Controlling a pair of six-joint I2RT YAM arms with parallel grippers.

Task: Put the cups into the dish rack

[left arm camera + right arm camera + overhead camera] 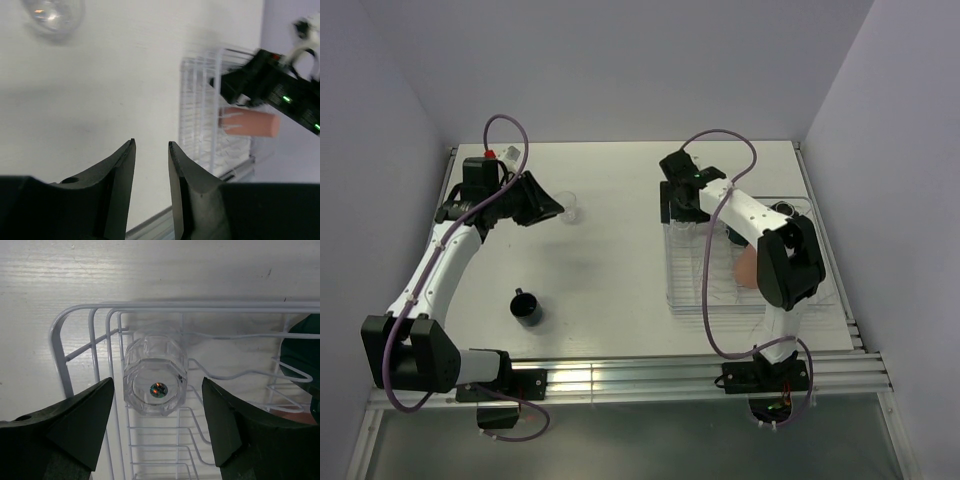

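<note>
The left gripper grips the clear glass tumbler on the tabletop by its rim (567,197) next, so its base stays free for my right gripper to take.
A clear glass tumbler (155,375) stands bottom-up in the far-left corner of the dish rack (75,320). My right gripper (157,382) is open just above it, one finger on each side, not touching it. In the top view the right gripper (682,222) hangs over that corner of the rack (685,300). A salmon-orange cup (747,268) and a dark green mug (306,352) are in the rack. My left gripper (556,209) is open and empty beside another clear tumbler (571,208) on the table. A black mug (527,307) stands near the front left.
The left wrist view shows my empty left gripper (151,142), the tumbler (52,15) at the top left, and the rack (200,120) with the salmon cup (249,124) to the right. Walls close the table on three sides. A metal rail (650,375) runs along the near edge.
</note>
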